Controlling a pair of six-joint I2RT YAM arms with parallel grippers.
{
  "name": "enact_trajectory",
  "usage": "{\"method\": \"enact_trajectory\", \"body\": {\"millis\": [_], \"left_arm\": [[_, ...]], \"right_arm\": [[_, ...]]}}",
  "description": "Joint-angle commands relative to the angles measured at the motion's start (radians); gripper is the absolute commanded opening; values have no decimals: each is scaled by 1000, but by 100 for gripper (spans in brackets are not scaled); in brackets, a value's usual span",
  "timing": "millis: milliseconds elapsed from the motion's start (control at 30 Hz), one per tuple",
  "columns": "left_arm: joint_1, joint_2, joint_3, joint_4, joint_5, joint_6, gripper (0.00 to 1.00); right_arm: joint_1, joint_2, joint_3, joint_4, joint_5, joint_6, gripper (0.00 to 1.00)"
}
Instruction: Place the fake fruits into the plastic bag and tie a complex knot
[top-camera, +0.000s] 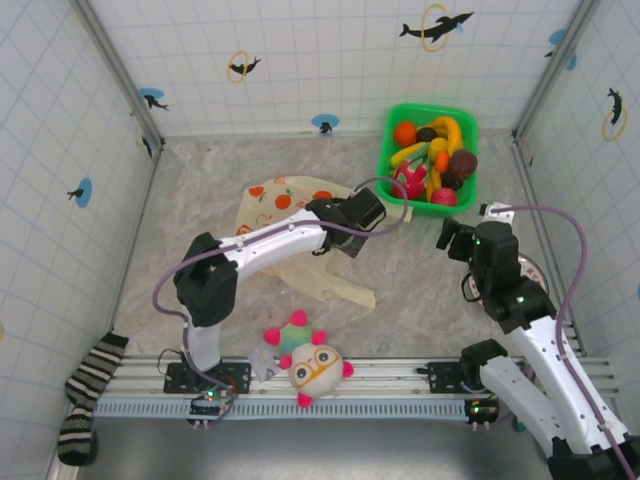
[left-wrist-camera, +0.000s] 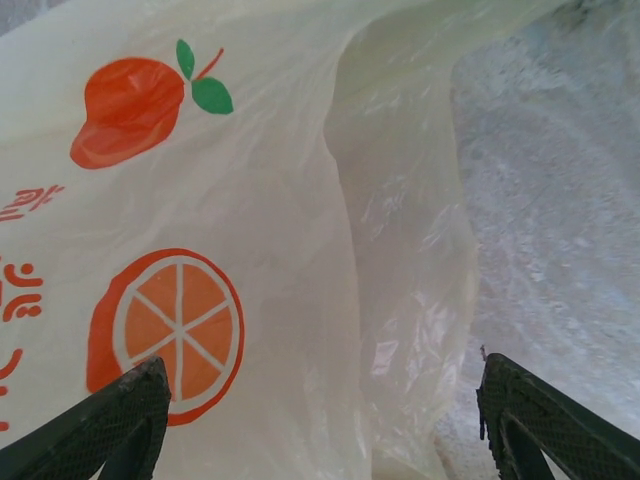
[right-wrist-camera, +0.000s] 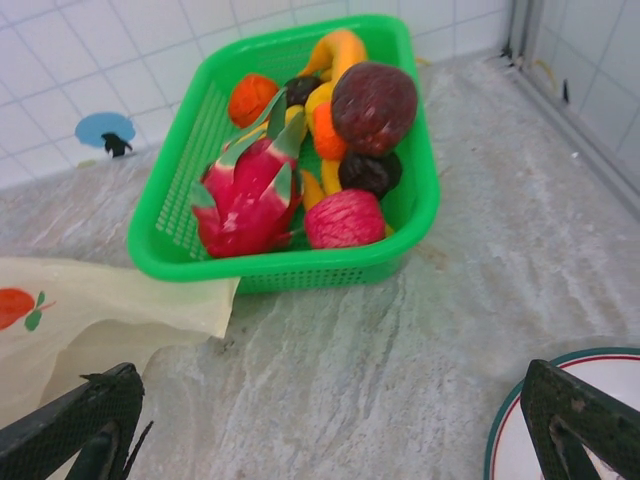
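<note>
My left gripper pinches the plastic bag's top film at the edge of its opening beside the orange-slice print (left-wrist-camera: 356, 345) next, to open it for fake fruits.
The plastic bag (top-camera: 285, 200) lies flat at mid-table, pale yellow with orange fruit prints. My left gripper (top-camera: 365, 212) hovers over the bag's right part. In the left wrist view it (left-wrist-camera: 320, 425) is open, with wrinkled bag film (left-wrist-camera: 250, 250) spread between and beyond the two fingers. The fake fruits (top-camera: 432, 158) sit in a green basket (top-camera: 385, 150) at the back right: a pink dragon fruit (right-wrist-camera: 245, 195), a dark red fruit (right-wrist-camera: 373, 105), a pink ball (right-wrist-camera: 343, 218) and yellow bananas. My right gripper (top-camera: 455, 238) (right-wrist-camera: 330, 425) is open over bare table in front of the basket (right-wrist-camera: 300, 265). A knot is out of view.
A white plate (right-wrist-camera: 600, 400) with a green rim lies right of my right gripper. A white plush ball (top-camera: 310, 362) with pink knobs rests near the front rail, and a striped sock (top-camera: 90, 385) hangs at the front left. Tiled walls enclose the table.
</note>
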Motion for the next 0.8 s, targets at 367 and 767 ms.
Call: {"method": "enact_trajectory", "body": {"millis": [367,767], "left_arm": [[-25,283,196,-139,-337,0,87],[-30,349,224,-139,-523,28,63]], "right_arm": [[-30,-20,-27,5,14,6,100],[-67,-26,-58,26,-39,-4,100]]}}
